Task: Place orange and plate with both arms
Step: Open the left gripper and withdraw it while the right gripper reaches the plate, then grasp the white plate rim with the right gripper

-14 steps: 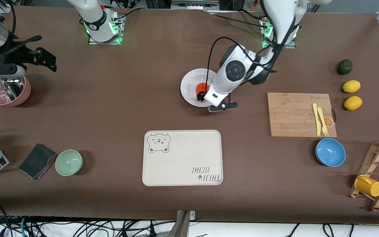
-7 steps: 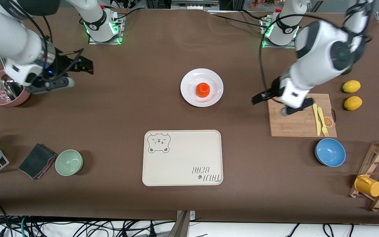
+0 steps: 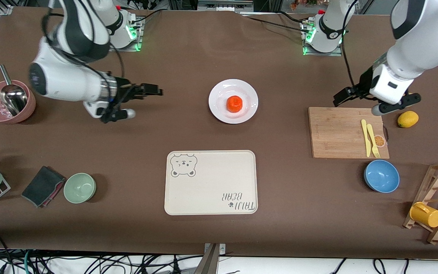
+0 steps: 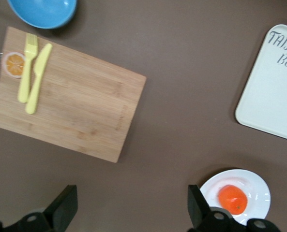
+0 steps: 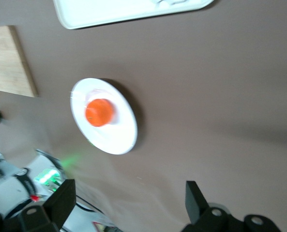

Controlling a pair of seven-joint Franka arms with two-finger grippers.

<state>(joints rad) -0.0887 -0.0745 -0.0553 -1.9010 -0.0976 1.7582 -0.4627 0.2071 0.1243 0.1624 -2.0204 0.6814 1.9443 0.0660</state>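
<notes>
My right gripper next needs to grab the white plate by its rim [image 3: 211, 101], so that I can bring the orange over to the cream bear tray [image 3: 211, 182].
The orange [image 3: 235, 104] lies in the middle of the white plate [image 3: 219, 110], which stands on the brown table between the two arms. My left gripper [image 3: 342, 98] hangs open and empty over the table by the cutting board's corner. The left wrist view shows the left gripper [image 4: 132, 212] with jaws wide apart, the orange [image 4: 232, 199] and plate [image 4: 257, 193] off to one side. My right gripper [image 3: 148, 91] is open and empty over bare table toward the right arm's end. In the right wrist view the right gripper [image 5: 128, 200] faces the orange [image 5: 99, 112] on the plate [image 5: 116, 135].
A cream bear tray [image 3: 211, 182] lies nearer the front camera than the plate. The cutting board [image 3: 337, 133] carries a yellow knife and fork, with a blue bowl [image 3: 381, 176] and lemon [image 3: 408, 119] nearby. Pink bowl with ladle [image 3: 8, 101], green bowl [image 3: 80, 187] and dark cloth [image 3: 43, 185] lie toward the right arm's end.
The left gripper left the orange on the plate and swung away past the cutting board. The right arm moved from the pink bowl toward the plate.
</notes>
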